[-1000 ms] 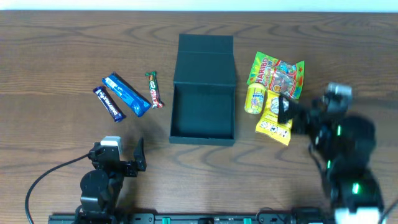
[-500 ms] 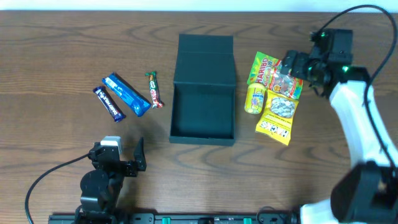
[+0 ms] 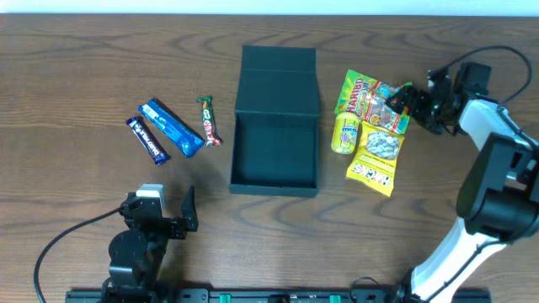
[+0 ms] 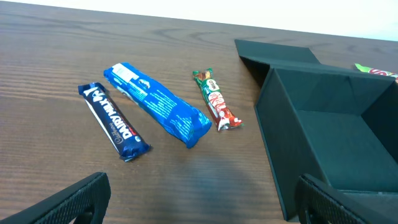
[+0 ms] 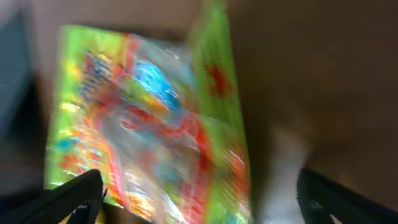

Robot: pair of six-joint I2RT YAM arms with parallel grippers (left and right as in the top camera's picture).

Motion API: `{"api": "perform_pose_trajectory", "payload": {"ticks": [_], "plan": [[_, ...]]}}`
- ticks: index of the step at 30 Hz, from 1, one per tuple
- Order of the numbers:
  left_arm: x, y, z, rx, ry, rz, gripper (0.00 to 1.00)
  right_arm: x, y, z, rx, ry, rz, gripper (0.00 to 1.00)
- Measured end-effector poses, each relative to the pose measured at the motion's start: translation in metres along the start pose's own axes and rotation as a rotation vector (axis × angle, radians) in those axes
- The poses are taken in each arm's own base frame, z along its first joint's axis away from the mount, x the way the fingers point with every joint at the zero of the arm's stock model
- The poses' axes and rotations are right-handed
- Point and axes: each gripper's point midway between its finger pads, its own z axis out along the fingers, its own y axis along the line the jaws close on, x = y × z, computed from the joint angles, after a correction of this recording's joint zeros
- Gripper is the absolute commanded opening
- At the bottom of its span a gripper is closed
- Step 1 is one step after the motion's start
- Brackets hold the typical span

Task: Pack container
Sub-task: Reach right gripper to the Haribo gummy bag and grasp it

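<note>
I need to grab the green Haribo bag [image 3: 370, 99] next with my right gripper by its edge farthest from the container, to pack it. This leaves the bag's body free to go inside.
The dark teal container [image 3: 275, 135] stands open in the middle of the table, its flap lid laid back; it also shows in the left wrist view [image 4: 329, 134]. Right of it lie a green Haribo bag [image 3: 370, 99], a small yellow tub [image 3: 344, 133] and a yellow bag [image 3: 376, 160]. My right gripper [image 3: 402, 99] is open, over the Haribo bag's right edge; the bag [image 5: 149, 130] fills the blurred right wrist view. My left gripper [image 3: 178, 217] is open and empty near the front edge.
Left of the container lie a dark blue Dairy Milk bar [image 4: 112, 119], a bright blue bar [image 4: 163, 104] and a small red KitKat [image 4: 215, 99]. Cables run from both arms.
My right arm swung from the front right to the back right, and the gripper came down toward the Haribo bag's right edge. The left arm has not moved.
</note>
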Motion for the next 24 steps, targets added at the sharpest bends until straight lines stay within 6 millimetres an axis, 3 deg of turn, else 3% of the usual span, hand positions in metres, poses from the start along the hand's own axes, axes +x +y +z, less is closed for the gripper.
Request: {"api": "perform_pose_trajectory", "payload": {"ticks": [2,10,14,24], "plan": [[0.000,0.000,0.000,0.000,0.000,0.000,0.95,-0.001,0.005,0.003,-0.039,-0.001,-0.008,0.94],[0.000,0.000,0.000,0.000,0.000,0.000,0.95,0.003,0.010,0.017,-0.120,0.016,-0.024,0.44],[0.000,0.000,0.000,0.000,0.000,0.000,0.95,0.005,0.013,0.020,-0.128,0.025,-0.031,0.01],[0.000,0.000,0.000,0.000,0.000,0.000,0.95,0.002,0.022,0.014,-0.158,0.040,-0.024,0.01]]}}
